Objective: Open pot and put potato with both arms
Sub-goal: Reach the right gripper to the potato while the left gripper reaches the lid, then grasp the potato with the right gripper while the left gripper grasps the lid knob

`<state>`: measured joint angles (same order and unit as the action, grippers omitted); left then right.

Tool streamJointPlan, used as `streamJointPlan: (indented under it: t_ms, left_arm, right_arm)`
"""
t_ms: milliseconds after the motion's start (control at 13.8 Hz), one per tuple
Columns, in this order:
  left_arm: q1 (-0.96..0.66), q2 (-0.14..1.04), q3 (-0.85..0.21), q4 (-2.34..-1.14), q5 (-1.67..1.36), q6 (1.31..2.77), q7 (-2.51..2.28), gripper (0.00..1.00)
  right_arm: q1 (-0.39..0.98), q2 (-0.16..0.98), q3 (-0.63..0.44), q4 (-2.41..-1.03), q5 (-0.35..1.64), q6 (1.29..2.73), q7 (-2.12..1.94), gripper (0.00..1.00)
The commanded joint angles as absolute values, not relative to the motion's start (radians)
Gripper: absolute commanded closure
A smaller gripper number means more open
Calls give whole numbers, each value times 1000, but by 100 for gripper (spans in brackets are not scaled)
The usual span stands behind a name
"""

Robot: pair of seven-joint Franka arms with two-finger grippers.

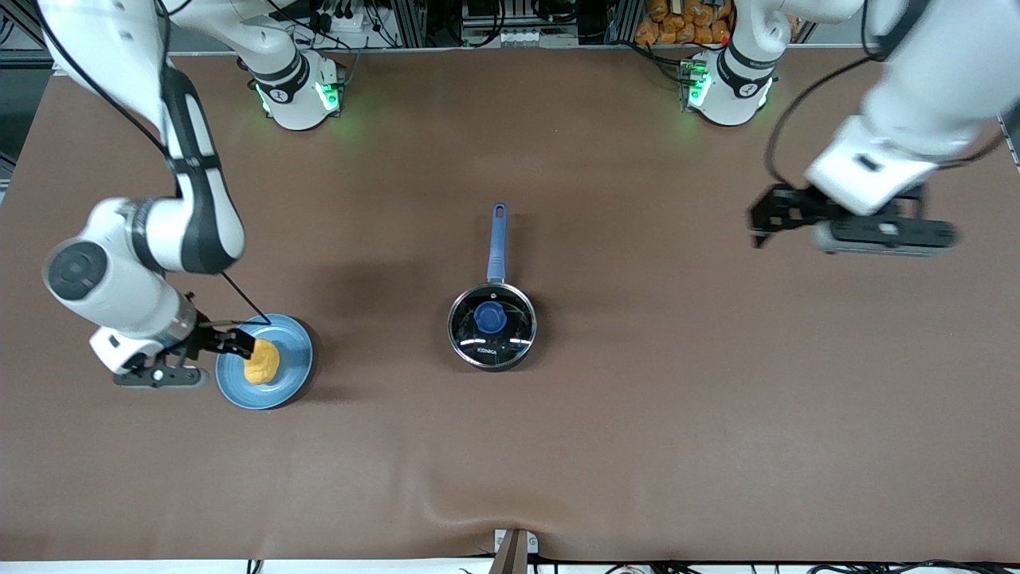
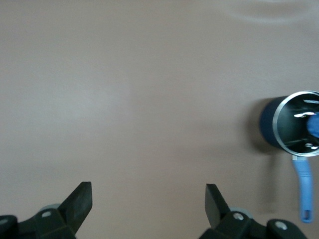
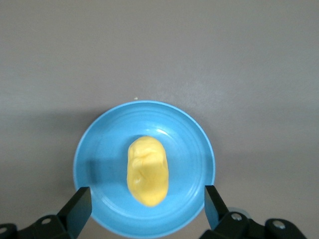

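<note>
Next, the right gripper grips the potato [image 1: 261, 361] across its long facing sides, around the middle, since the potato is oblong with rounded ends.
The black pot [image 1: 492, 343] with its long blue handle [image 1: 497, 239] stands mid-table, and the glass lid with a blue knob [image 1: 489, 317] sits on it. The yellow potato [image 1: 261, 361] lies on a light-blue plate [image 1: 291, 375] toward the right arm's end. My right gripper [image 1: 239, 343] is open and empty just above the plate's edge. In the right wrist view the potato [image 3: 147, 169] lies between its spread fingers [image 3: 147, 195]. My left gripper [image 1: 755, 226] is open and empty over bare table toward the left arm's end. Its wrist view [image 2: 148, 193] shows the pot [image 2: 271, 124] off to one side.
A brown cloth [image 1: 677, 414] covers the table. The arm bases [image 1: 299, 96] stand along the edge farthest from the front camera. A small bracket [image 1: 514, 550] sits at the nearest table edge.
</note>
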<state>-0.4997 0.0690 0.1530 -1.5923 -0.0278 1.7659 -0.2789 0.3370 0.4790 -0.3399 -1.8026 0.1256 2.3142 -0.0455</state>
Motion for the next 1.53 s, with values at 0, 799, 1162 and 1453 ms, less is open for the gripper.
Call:
streamJointPlan:
  t_ms: [0, 799, 1162, 1453]
  left_arm:
    - [-547, 129, 130, -1578, -128, 1837, -404, 0]
    - [-856, 509, 216, -1414, -146, 2236, -622, 0]
    - [-939, 685, 248, -1295, -146, 2256, -778, 0]
    - [-976, 771, 282, -1255, -146, 2308, -830, 0]
  right_arm:
    - [331, 527, -336, -1786, 172, 2341, -48, 0]
    - [319, 646, -307, -1818, 235, 2502, -49, 0]
    - [319, 646, -307, -1816, 235, 2499, -81, 87]
    - [321, 643, -307, -1804, 235, 2490, -100, 100]
